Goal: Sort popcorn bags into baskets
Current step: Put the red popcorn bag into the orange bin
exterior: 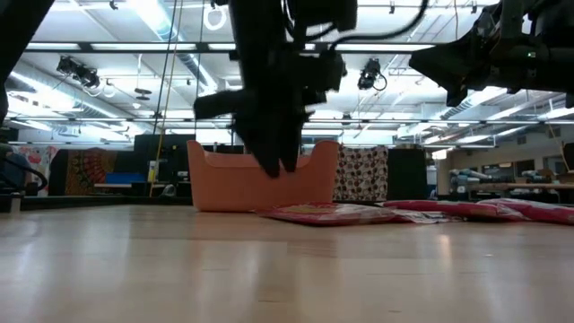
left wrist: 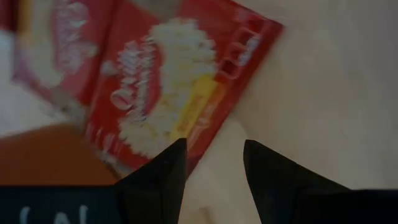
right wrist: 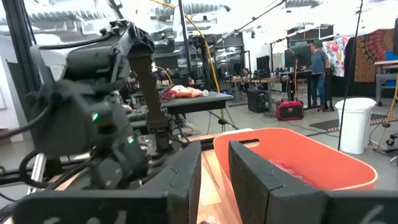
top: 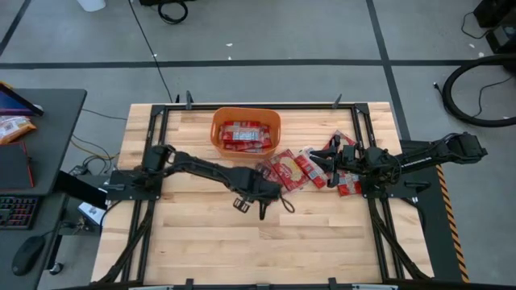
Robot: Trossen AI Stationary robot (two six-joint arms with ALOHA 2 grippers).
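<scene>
My left gripper grabs the red popcorn packet by its edge [left wrist: 217,132] next, to sort it into the orange tub [left wrist: 53,158].
The orange tub [top: 246,133] stands at the table's far middle with several red popcorn packets [top: 244,135] lying flat in it. More red packets [top: 294,171] lie flat and overlapping on the wood to the tub's right and near side. My left gripper [top: 266,192] hangs open, pointing down, just above the near-left edge of that pile; in the left wrist view [left wrist: 214,155] its fingers stand over the corner of one packet [left wrist: 168,87] without touching it. My right gripper [top: 326,161] is raised above the pile's right part, open by a narrow gap [right wrist: 214,165], holding nothing.
The low view shows the left gripper [exterior: 278,164] clear of the tabletop, in front of the tub [exterior: 260,184], with the packets [exterior: 332,213] flat on the wood. A dark cable loop [top: 286,201] hangs by the left wrist. Bare wood [top: 266,250] lies toward the near edge.
</scene>
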